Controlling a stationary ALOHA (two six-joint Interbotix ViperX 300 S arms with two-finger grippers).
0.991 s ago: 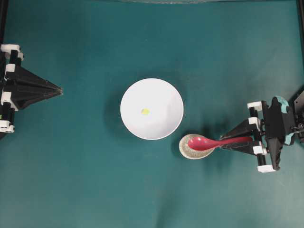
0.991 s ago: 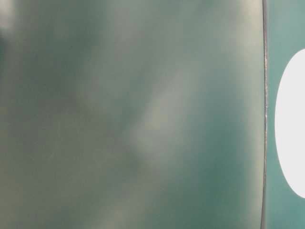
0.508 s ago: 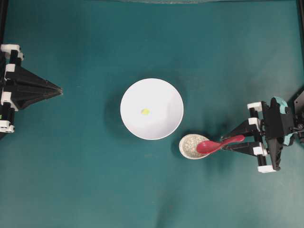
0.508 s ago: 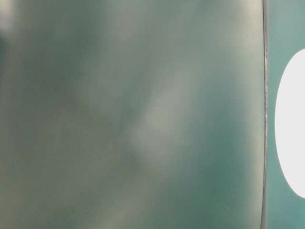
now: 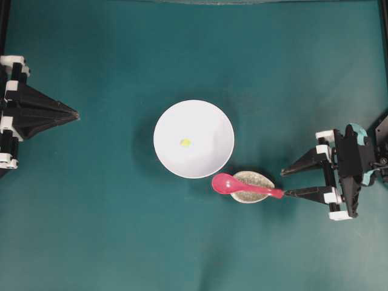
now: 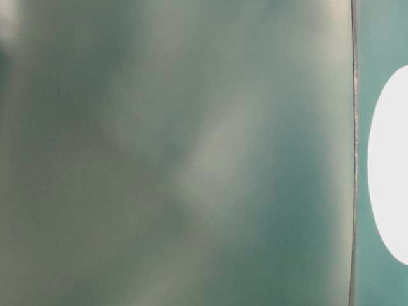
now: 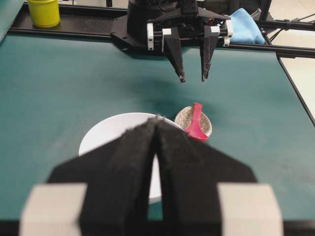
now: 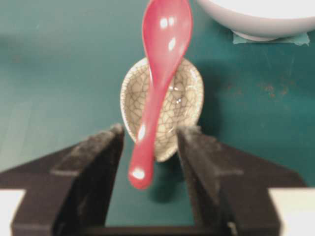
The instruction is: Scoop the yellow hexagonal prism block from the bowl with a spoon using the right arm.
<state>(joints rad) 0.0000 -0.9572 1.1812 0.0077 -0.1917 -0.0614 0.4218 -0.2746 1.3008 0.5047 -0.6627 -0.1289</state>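
Note:
The scoop of the pink-red spoon is close to the bowl. My right gripper will next grab the handle end (image 5: 274, 193) (image 8: 141, 169) that sticks out past the speckled dish.
The tiny yellow block (image 5: 185, 143) lies in the middle of the white bowl (image 5: 212, 121). A pink-red spoon (image 5: 242, 185) rests across a small speckled dish (image 5: 256, 179) just below and right of the bowl, scoop toward the bowl. My right gripper (image 5: 285, 183) stands open at the spoon's handle end. In the right wrist view the handle (image 8: 147, 142) floats free between the spread fingers, nearer the left one. My left gripper (image 5: 76, 114) is shut at the far left, well away from the bowl. The left wrist view hides the block behind its own fingers (image 7: 142, 147).
A yellow cup (image 7: 44, 11) and a blue cloth (image 7: 246, 24) sit beyond the table's far edge, behind the right arm. The table-level view is mostly a blurred green surface, with a white curve of the bowl (image 6: 392, 166) at its right edge.
My right gripper has opened and let go of the spoon. The spoon has slid left, so its scoop now overhangs the dish's left side. The left arm has not moved.

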